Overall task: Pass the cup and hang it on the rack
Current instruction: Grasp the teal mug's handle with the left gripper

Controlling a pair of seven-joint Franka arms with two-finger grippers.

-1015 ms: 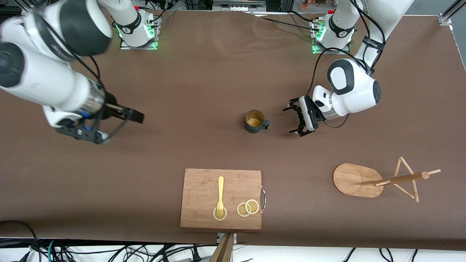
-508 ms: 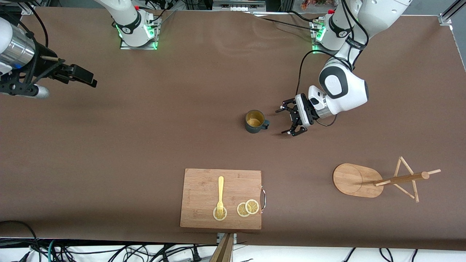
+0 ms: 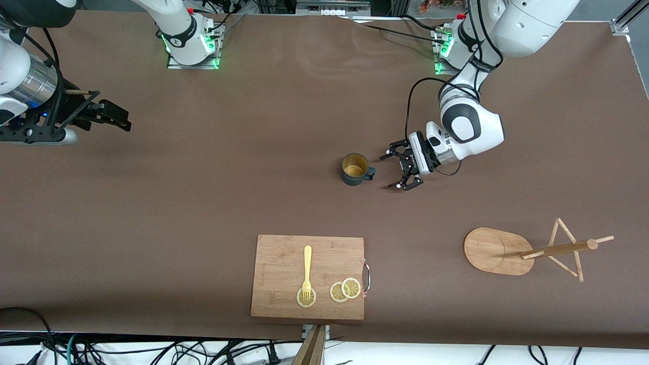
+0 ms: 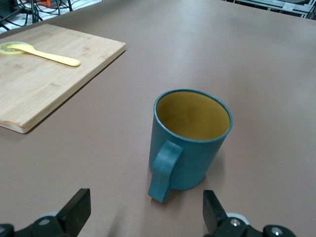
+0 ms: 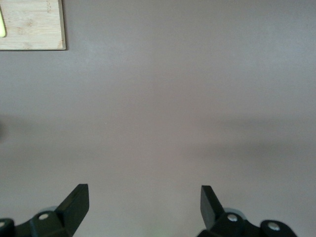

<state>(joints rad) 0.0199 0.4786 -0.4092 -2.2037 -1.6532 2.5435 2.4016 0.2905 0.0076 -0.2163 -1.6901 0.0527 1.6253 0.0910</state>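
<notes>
I should grab the teal cup by its handle (image 3: 369, 174) (image 4: 165, 170) next with my left gripper. Then the cup's rim and body stay free, and it can hang on the rack.
The dark teal cup (image 3: 356, 170) with a yellow-tan inside stands upright mid-table, its handle (image 3: 370, 174) toward the left arm's end. My left gripper (image 3: 395, 171) is open, low and level with the cup, a short gap from the handle. In the left wrist view the cup (image 4: 190, 140) sits ahead of the left gripper (image 4: 144, 215) with its handle (image 4: 163, 173) facing it, outside the fingers. The bamboo rack (image 3: 494, 251) stands nearer the front camera toward the left arm's end. My right gripper (image 3: 115, 115) is open and empty over bare table at the right arm's end; its wrist view (image 5: 143, 202) shows nothing between the fingers.
A bamboo cutting board (image 3: 308, 276) with a yellow fork (image 3: 307, 271) and lemon slices (image 3: 345, 290) lies near the front edge. It also shows in the left wrist view (image 4: 44, 79), and its corner shows in the right wrist view (image 5: 32, 24). Brown table covering surrounds the cup.
My left gripper has moved closer to the cup's handle. My right arm swung away from the middle to its end of the table and now holds there.
</notes>
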